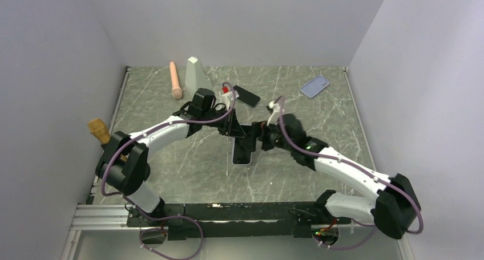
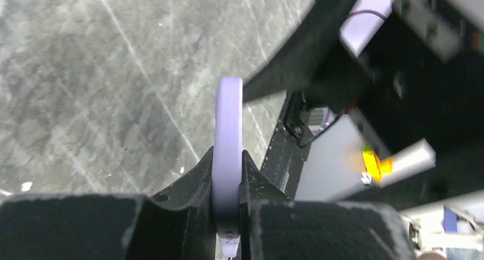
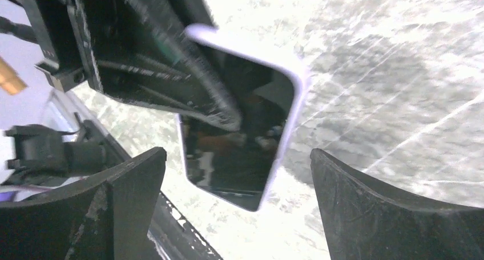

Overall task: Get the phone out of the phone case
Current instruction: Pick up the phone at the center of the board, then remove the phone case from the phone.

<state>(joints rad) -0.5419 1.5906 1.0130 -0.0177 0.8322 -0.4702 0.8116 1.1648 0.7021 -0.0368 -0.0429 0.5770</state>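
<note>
The phone in its case would stay in my left gripper if I lifted my right gripper now. My right gripper's fingers are wide open and stop short of the phone.
The phone (image 3: 234, 140), dark screen showing, sits inside a lilac phone case (image 3: 288, 123) and is held up over the table. My left gripper (image 2: 227, 160) is shut on the case (image 2: 228, 123), which I see edge-on between the fingers. From above, the cased phone (image 1: 242, 153) hangs below the left gripper (image 1: 233, 130) at the table's middle. My right gripper (image 3: 238, 169) is open wide just short of the phone's lower end; its fingers (image 3: 137, 180) touch nothing. In the top view the right gripper (image 1: 255, 138) is close beside the phone on its right.
A second dark phone (image 1: 246, 96) lies behind the grippers, and a separate pale blue case (image 1: 315, 86) at the back right. A pink cylinder (image 1: 176, 80) and a grey wedge (image 1: 197, 73) stand at the back left. A wooden object (image 1: 99, 130) is at the left edge.
</note>
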